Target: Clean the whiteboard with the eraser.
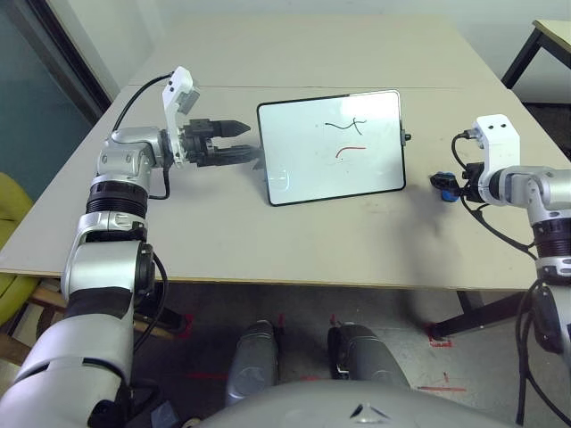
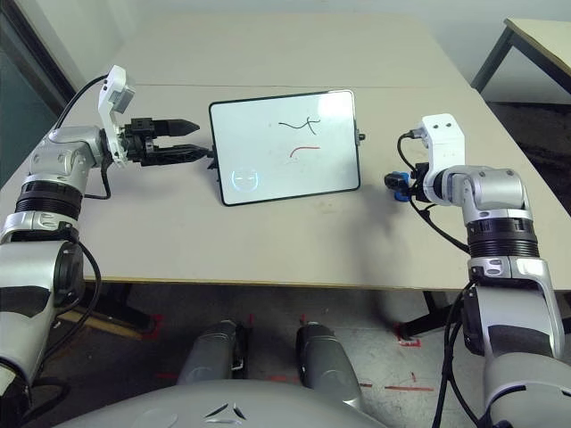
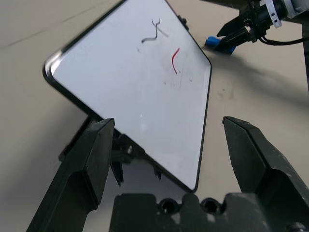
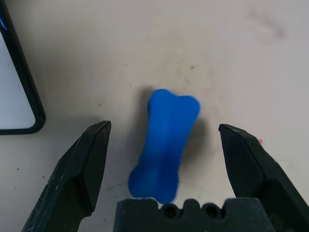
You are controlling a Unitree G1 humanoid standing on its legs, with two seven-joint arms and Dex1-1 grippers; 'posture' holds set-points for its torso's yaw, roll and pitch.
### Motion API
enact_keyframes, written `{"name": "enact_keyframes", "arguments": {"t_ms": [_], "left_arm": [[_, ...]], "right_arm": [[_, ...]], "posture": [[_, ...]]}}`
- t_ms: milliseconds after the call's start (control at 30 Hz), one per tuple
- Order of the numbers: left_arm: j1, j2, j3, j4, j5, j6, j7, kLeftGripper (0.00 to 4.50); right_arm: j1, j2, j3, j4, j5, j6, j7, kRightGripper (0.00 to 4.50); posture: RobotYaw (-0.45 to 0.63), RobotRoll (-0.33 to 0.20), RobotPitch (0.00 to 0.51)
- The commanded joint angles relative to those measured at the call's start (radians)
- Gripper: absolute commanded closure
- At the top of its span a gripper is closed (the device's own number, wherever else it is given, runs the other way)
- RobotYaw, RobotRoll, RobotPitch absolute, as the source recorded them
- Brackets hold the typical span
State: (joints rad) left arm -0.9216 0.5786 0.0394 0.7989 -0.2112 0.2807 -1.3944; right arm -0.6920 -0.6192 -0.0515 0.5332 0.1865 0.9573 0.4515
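My right gripper should close on the eraser now: my fingers reach down on both long sides of the blue eraser, so they would hold it.
The whiteboard [image 1: 332,147] stands tilted on the table's middle, black-framed, with a black squiggle and a short red stroke [image 3: 175,60] on it. My left gripper [image 1: 252,143] is open at the board's left edge, and its fingers [image 3: 91,159] stop just short of the board without touching it. The blue, bone-shaped eraser [image 4: 166,145] lies flat on the table just right of the board. My right gripper [image 4: 164,126] is open around it, a finger on each side with a gap to the eraser. From the head the eraser [image 2: 399,185] peeks out under that gripper.
The beige table [image 1: 294,250] has a seam across its far half and its front edge close to me. A second table [image 1: 553,40] stands at the back right. A yellow object [image 1: 9,232] sits off the table's left side.
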Motion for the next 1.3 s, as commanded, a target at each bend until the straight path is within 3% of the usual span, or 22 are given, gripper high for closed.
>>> {"name": "enact_keyframes", "arguments": {"t_ms": [33,167,400,467,667,900,1300], "left_arm": [[0.018,0.016,0.01,-0.038,-0.012,0.004,0.022,0.0],[0.028,0.02,0.011,-0.053,-0.017,0.008,0.033,0.0],[0.032,0.022,0.01,-0.062,-0.018,0.014,0.032,0.0],[0.03,0.022,0.01,-0.06,-0.018,0.014,0.032,0.0],[0.024,0.017,0.002,-0.056,-0.014,0.012,0.027,0.0],[0.015,0.009,-0.001,-0.047,-0.013,0.009,0.025,0.0],[0.019,0.01,-0.011,-0.074,-0.014,0.017,0.014,0.0]], "right_arm": [[-0.011,0.003,0.011,0.047,-0.019,-0.031,0.016,0.01],[-0.012,0.008,0.007,0.07,-0.029,-0.05,0.021,0.95],[-0.016,-0.008,0.003,0.029,-0.029,-0.07,0.041,3.59],[-0.012,-0.019,0.009,-0.017,-0.029,-0.063,0.056,4.14],[0.007,-0.033,0.015,-0.266,-0.007,0.017,0.084,4.22],[0.005,0.037,0.025,-0.479,0.024,0.118,0.06,4.22],[-0.015,0.171,0.168,-0.473,-0.063,0.019,-0.03,4.23]], "posture": [[0.13,0.0,0.065],[0.14,0.0,0.062],[0.13,0.0,0.064],[0.13,0.0,0.065],[0.12,0.0,0.066],[0.11,0.0,0.067],[0.12,0.0,0.064]]}}
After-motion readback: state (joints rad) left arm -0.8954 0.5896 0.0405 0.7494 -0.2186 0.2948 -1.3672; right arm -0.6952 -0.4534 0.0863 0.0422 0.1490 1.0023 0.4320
